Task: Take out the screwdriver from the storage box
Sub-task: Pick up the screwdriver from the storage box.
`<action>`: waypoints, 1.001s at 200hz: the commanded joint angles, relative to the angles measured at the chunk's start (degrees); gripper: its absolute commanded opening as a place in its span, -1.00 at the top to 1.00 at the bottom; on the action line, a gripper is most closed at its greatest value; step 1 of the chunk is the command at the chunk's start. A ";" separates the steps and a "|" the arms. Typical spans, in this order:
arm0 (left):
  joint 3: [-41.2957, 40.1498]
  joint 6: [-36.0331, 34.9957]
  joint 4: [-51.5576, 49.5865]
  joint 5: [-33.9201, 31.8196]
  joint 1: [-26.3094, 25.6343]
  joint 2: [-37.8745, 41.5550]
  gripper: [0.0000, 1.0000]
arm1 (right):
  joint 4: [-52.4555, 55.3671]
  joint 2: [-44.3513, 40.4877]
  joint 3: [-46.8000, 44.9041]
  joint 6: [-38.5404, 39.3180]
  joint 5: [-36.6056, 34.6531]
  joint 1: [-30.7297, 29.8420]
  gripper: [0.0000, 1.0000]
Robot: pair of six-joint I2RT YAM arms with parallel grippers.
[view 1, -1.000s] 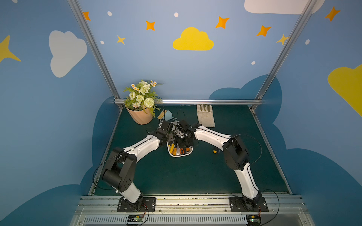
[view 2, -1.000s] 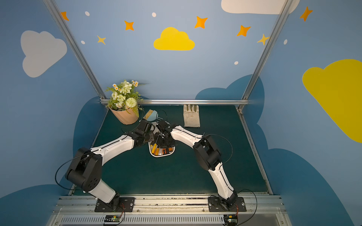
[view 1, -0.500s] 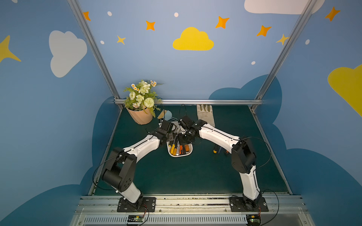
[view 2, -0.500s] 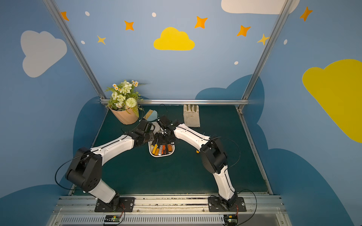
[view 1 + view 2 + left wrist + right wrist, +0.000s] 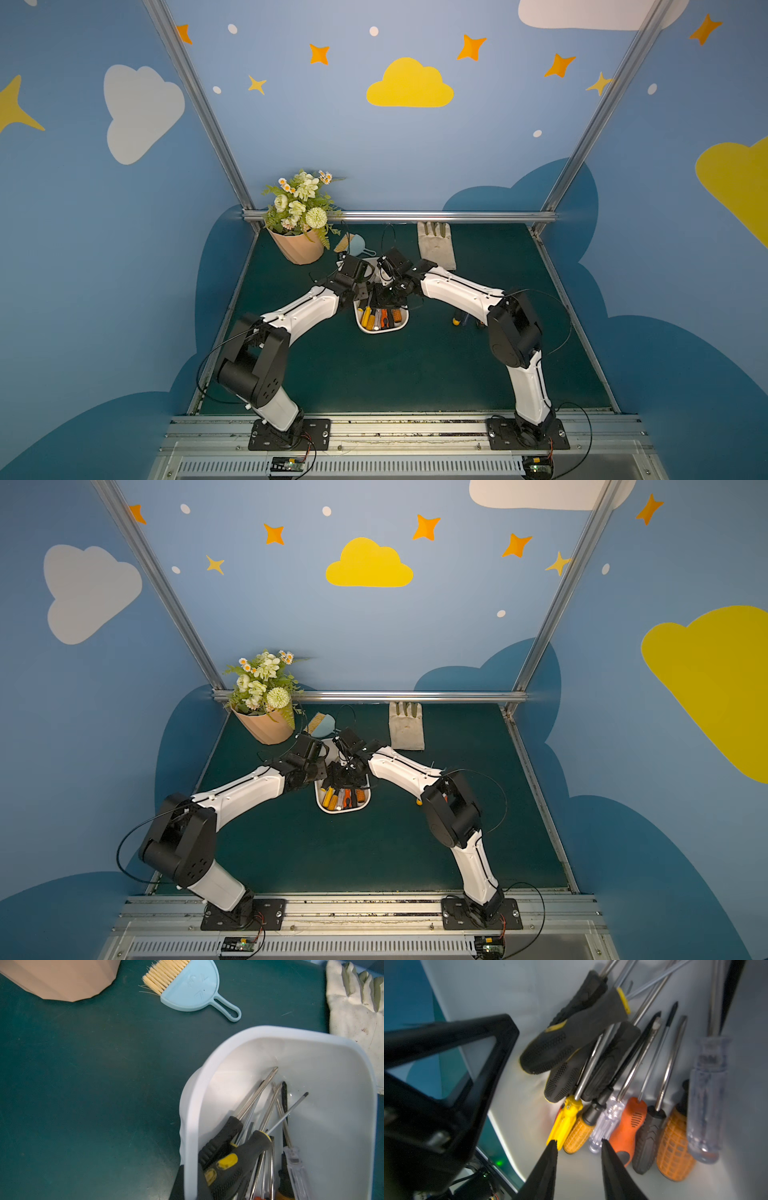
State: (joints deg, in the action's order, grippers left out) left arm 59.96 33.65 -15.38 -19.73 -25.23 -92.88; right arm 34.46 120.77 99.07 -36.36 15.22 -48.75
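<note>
I should pick up the yellow-handled screwdriver with my right gripper next, across its handle where its stem begins. Then my right gripper should put the screwdriver down on the mat.
The white storage box (image 5: 381,331) (image 5: 341,811) sits mid-table with several screwdrivers (image 5: 380,318) lying in it. My left gripper (image 5: 190,1169) (image 5: 362,292) is shut on the box's left wall (image 5: 191,1126), one black finger on each side. My right gripper (image 5: 579,1142) (image 5: 388,296) hangs open inside the box, just short of the handle ends. Its fingertips (image 5: 552,1145) flank the butts of a yellow-handled screwdriver (image 5: 563,1124) and an amber-handled one (image 5: 578,1134), with nothing held. Another screwdriver (image 5: 457,321) lies on the mat right of the box, partly behind the right arm.
A peach flower pot (image 5: 296,249) stands at the back left. A light-blue hand brush (image 5: 187,987) lies just beyond the box. A white glove (image 5: 436,245) rests at the back middle. The green mat (image 5: 395,374) ends at metal rails on all sides.
My right gripper has gone from shut to open above the handles in the box, and its elbow has swung to the right. The left gripper has kept its hold on the box wall.
</note>
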 commanded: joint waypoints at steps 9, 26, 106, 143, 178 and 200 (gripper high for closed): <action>2.48 -0.06 3.01 -0.67 0.19 2.03 0.96 | -2.05 3.62 1.50 -4.32 2.08 -0.33 0.23; 2.45 -0.07 2.98 -0.58 0.19 1.91 0.95 | -0.86 5.40 3.06 -4.92 1.58 -0.58 0.23; 2.64 0.36 2.65 0.19 0.20 1.96 0.95 | 4.74 11.23 9.13 -4.80 -1.35 -1.42 0.47; 2.62 0.19 2.63 -0.30 0.19 2.17 0.96 | 2.98 8.40 4.78 -3.31 -0.30 -1.31 0.88; 2.77 0.40 2.46 -0.50 0.40 1.79 0.95 | 1.21 2.77 1.32 -0.19 -0.49 -0.84 1.00; 2.76 0.47 2.30 -0.58 0.60 1.69 0.96 | 1.17 -0.22 -0.04 0.84 -0.21 -0.15 1.00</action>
State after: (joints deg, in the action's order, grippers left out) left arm 59.99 33.89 -16.60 -19.57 -24.93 -92.88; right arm 33.56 125.08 100.79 -38.33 15.46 -49.32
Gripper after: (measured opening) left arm 0.082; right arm 0.146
